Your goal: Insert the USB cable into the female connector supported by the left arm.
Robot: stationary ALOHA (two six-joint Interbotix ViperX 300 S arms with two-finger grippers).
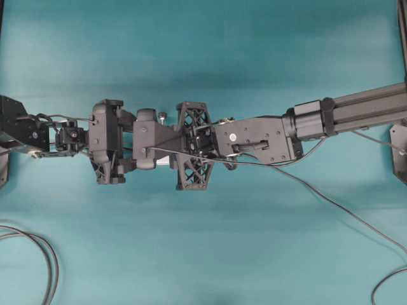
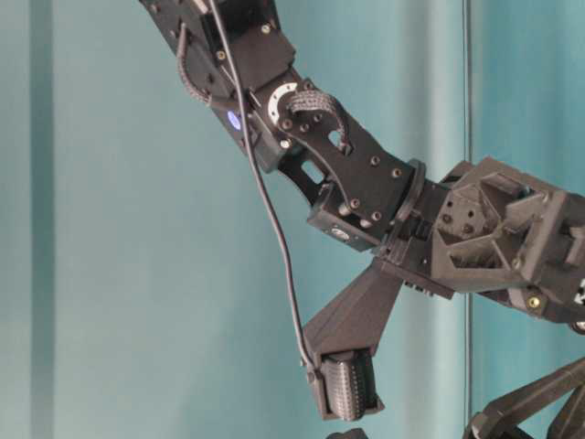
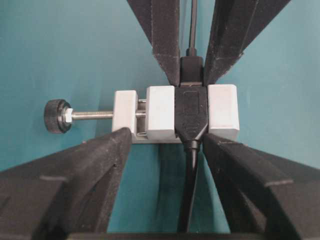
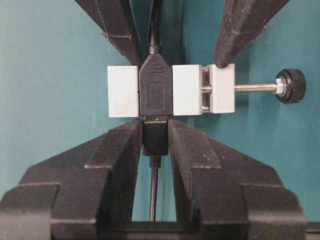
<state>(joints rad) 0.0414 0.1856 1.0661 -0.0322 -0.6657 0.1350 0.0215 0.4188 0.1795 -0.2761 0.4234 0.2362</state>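
My right gripper is ready to open and needs to do so: the plug's metal [image 4: 156,118] is straight inside the female connector [image 4: 156,92], so the USB cable would settle there.
The female connector [image 3: 191,112] is a black socket clamped in a white block [image 3: 161,112] with a screw rod and dark knob [image 3: 55,116]; its own cable [image 3: 189,190] runs back between my left fingers. My left gripper [image 3: 166,136] is open, fingertips resting at the block's near edge, not around it. My right gripper [image 4: 155,127] is shut on the black housing of the USB cable's plug [image 4: 155,140], which is pushed up against the female connector [image 4: 156,92]; only a sliver of metal shows. The USB cable [image 4: 154,190] trails back. From overhead both grippers meet at the table's middle [image 1: 166,149].
Loose black cords loop at the front left [image 1: 44,260], and a thin cable crosses the teal table [image 1: 203,51] at the front right [image 1: 356,222]. In the table-level view a cable [image 2: 274,229] hangs along the right arm down to its wrist camera [image 2: 349,382].
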